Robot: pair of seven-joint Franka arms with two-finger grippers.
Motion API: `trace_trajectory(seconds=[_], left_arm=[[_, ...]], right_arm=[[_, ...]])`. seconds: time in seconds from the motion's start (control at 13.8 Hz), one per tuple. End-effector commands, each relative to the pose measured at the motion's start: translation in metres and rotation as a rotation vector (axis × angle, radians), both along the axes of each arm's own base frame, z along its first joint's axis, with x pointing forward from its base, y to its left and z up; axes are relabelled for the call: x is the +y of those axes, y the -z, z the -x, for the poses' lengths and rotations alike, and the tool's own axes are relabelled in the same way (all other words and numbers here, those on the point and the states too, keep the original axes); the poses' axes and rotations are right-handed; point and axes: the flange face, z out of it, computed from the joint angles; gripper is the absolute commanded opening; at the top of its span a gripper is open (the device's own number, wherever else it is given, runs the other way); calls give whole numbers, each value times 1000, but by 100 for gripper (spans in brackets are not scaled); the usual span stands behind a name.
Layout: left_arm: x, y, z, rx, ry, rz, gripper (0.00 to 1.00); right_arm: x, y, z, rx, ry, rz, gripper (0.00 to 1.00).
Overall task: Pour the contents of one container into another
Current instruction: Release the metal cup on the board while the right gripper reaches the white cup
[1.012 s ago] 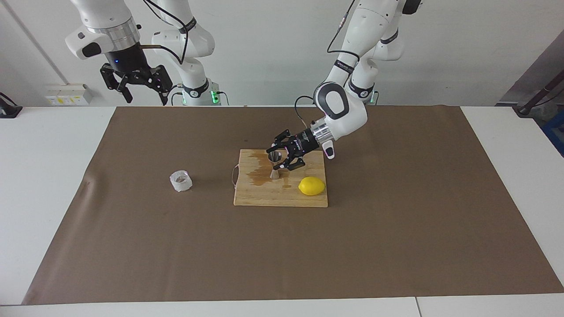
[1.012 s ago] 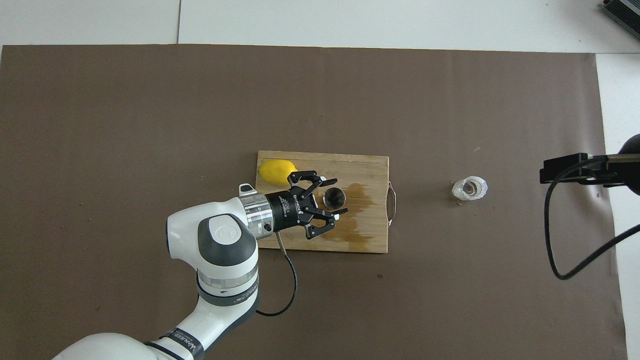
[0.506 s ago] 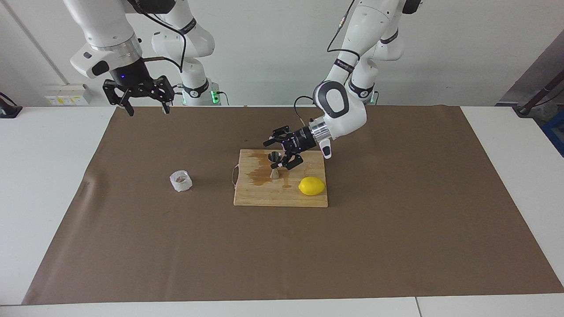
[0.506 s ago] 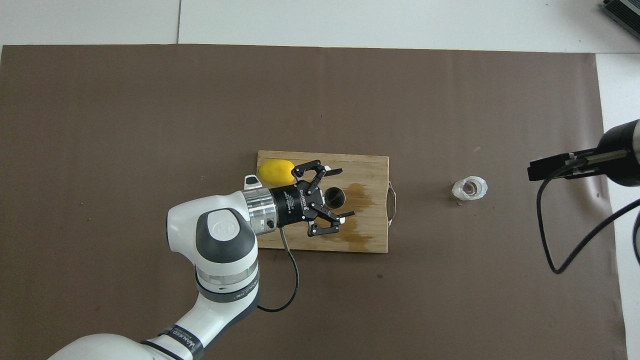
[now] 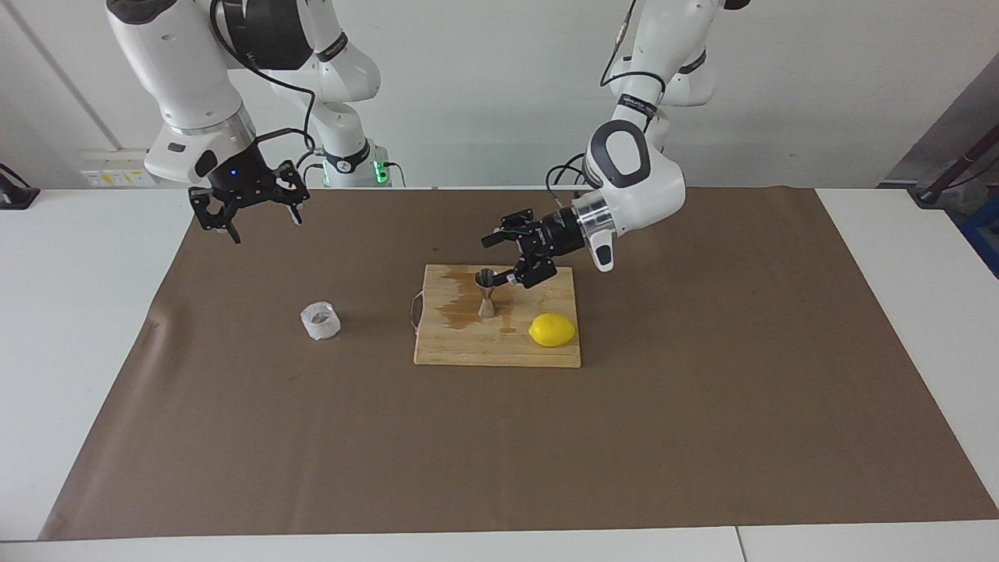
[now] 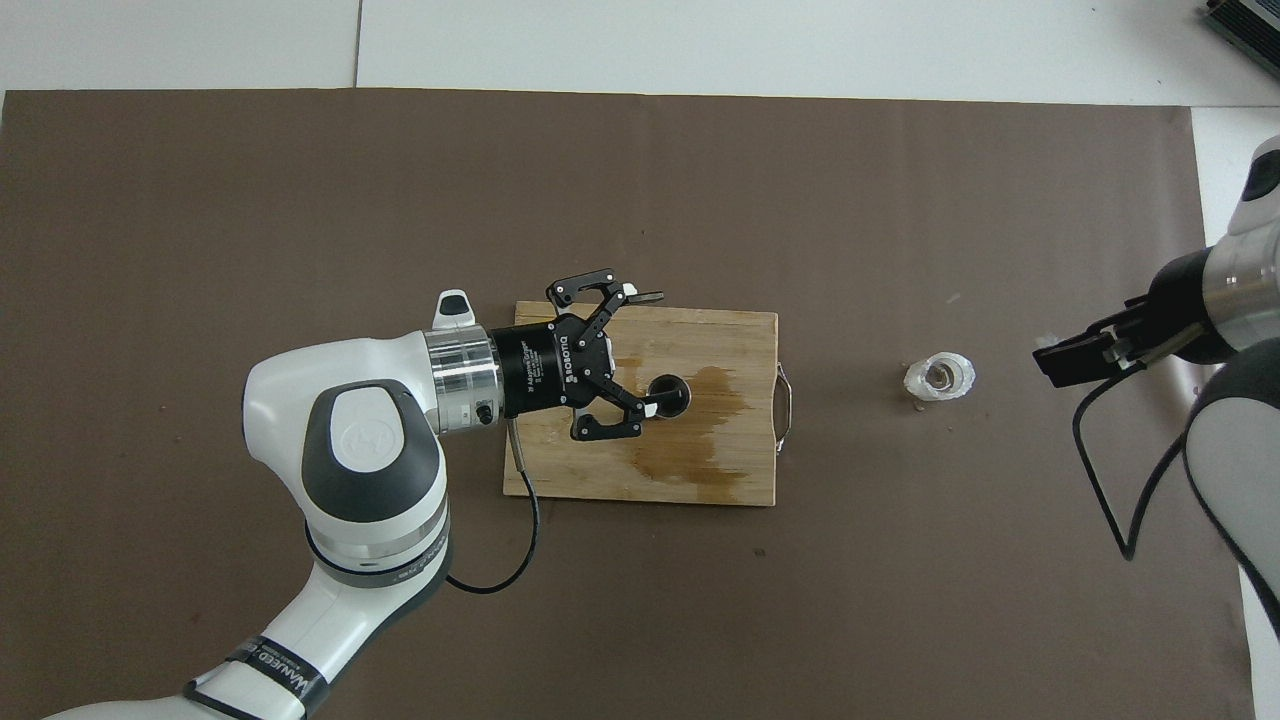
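The robot's right gripper should next grab the small whitish crinkled cup by its body (image 6: 939, 377), so that the cup can pour into the jigger on the board (image 6: 668, 396).
The steel hourglass jigger (image 5: 486, 293) stands upright on the wooden cutting board (image 5: 499, 350); it also shows in the overhead view (image 6: 668, 395). My left gripper (image 5: 502, 257) is open and empty. It is raised over the board beside the jigger's rim and is not touching it; the overhead view shows it too (image 6: 648, 352). The squat whitish cup (image 5: 321, 321) stands on the brown mat toward the right arm's end, also seen from overhead (image 6: 939, 377). My right gripper (image 5: 264, 225) is open and empty in the air over the mat's edge, apart from the cup (image 6: 1052, 358).
A yellow lemon (image 5: 552, 329) lies on the board, farther from the robots than the jigger; the left arm hides it from overhead. A wet brown stain (image 6: 700, 440) spreads on the board around the jigger. The board (image 6: 745, 335) has a wire handle toward the cup.
My left gripper has drawn back from around the jigger and risen, staying open. My right gripper has come down and moved toward the cup. The jigger, cup and lemon have not moved.
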Motion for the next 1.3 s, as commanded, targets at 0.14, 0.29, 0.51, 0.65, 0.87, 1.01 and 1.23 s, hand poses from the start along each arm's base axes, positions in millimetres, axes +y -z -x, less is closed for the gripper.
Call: trace_trajectory(seconds=[0.14, 0.29, 0.51, 0.65, 0.87, 1.01, 1.23], left_arm=[[23, -23, -5, -132, 120, -169, 100], [26, -28, -9, -209, 186, -265, 100], [31, -46, -17, -385, 336, -491, 100], [35, -68, -27, -527, 437, -634, 100], [34, -93, -31, -676, 597, -793, 100], [39, -104, -27, -740, 682, -916, 100], [54, -125, -23, -846, 837, -1050, 100]], right_arm=[[-1, 37, 18, -14, -393, 10, 100], [-3, 55, 28, -6, -448, 14, 100], [-13, 85, 19, -41, -704, 16, 100], [-16, 110, 10, -33, -802, -12, 100], [-37, 156, -10, -88, -924, -122, 100], [-46, 177, -22, -135, -1035, -116, 100], [-39, 209, -29, -156, -1075, -124, 100]])
